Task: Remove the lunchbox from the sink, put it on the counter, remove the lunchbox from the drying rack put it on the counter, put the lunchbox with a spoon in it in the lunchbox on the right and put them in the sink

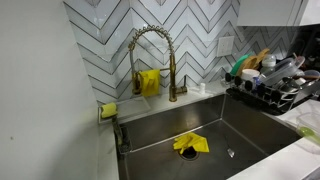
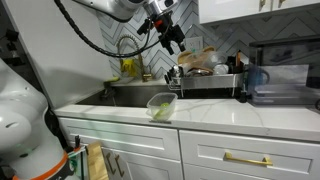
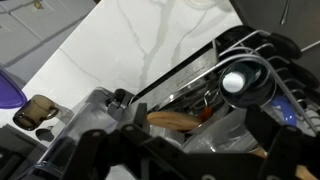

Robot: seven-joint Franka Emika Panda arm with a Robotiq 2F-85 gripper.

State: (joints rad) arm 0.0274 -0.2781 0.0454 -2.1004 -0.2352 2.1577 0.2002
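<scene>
I will next grip the lunchbox in the drying rack by its exposed edge, with my gripper's fingers on either side of one side of the lunchbox, to set the clear lunchbox on the counter with its open side up.
A clear lunchbox (image 2: 161, 105) with something yellow-green inside stands on the white counter (image 2: 230, 118), right of the sink (image 2: 135, 93). My gripper (image 2: 174, 42) hangs open above the black drying rack (image 2: 205, 76), holding nothing. In the wrist view the gripper (image 3: 200, 125) looks down into the rack (image 3: 255, 45). Below its spread fingers lie a tan wooden spoon-like piece (image 3: 170, 120) and a clear plastic container (image 3: 215, 140) that may be a lunchbox. The steel sink (image 1: 250, 115) holds a yellow rubber glove (image 1: 190, 144). The gripper is out of that exterior view.
A brass spring-neck faucet (image 1: 152, 50) stands behind the sink, with a yellow sponge (image 1: 108, 110) on its left corner. The rack (image 1: 275, 85) is crowded with bottles, cups and utensils. A clear box (image 2: 280, 85) sits on the counter right of the rack.
</scene>
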